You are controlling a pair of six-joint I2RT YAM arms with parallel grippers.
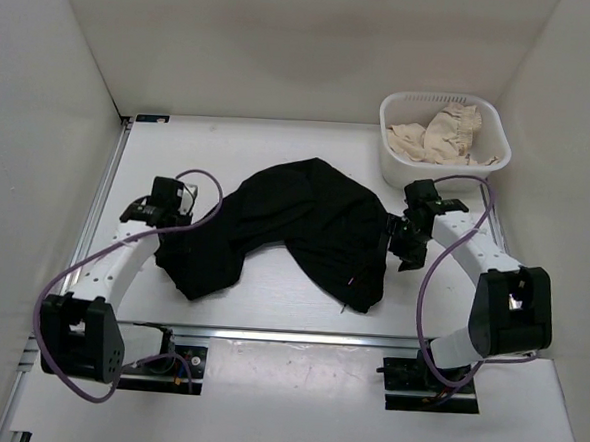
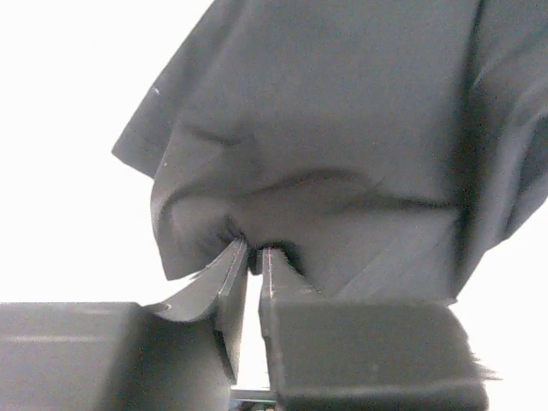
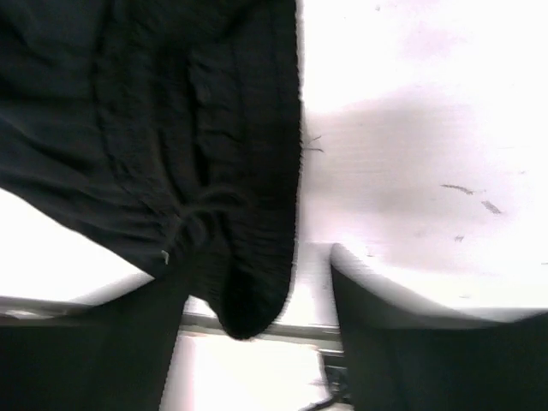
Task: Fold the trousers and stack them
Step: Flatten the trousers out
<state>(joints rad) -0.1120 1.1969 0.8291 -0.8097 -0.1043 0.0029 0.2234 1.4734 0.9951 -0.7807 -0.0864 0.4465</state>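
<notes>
The trousers [image 1: 305, 227] need to be stretched flat lengthwise for folding, so the right gripper will next grab the near corner of the trousers' ribbed waistband [image 1: 367, 302].
The black trousers [image 1: 305, 227] lie crumpled across the middle of the table, one leg trailing toward the near left. My left gripper [image 1: 185, 217] is at their left edge. In the left wrist view, that gripper [image 2: 254, 253] is pinched shut on a gathered fold of the trousers [image 2: 342, 128]. My right gripper [image 1: 399, 239] is at the trousers' right edge. In the right wrist view, my right gripper [image 3: 257, 265] stands open. The ribbed waistband of the trousers [image 3: 171, 111], with its drawstring, lies on the table below the fingers.
A white basket [image 1: 387, 111] holding a beige cloth [image 1: 441, 135] stands at the back right, just behind the right arm. White walls close in the table at the left, back and right. A metal rail [image 1: 288, 336] runs along the near edge.
</notes>
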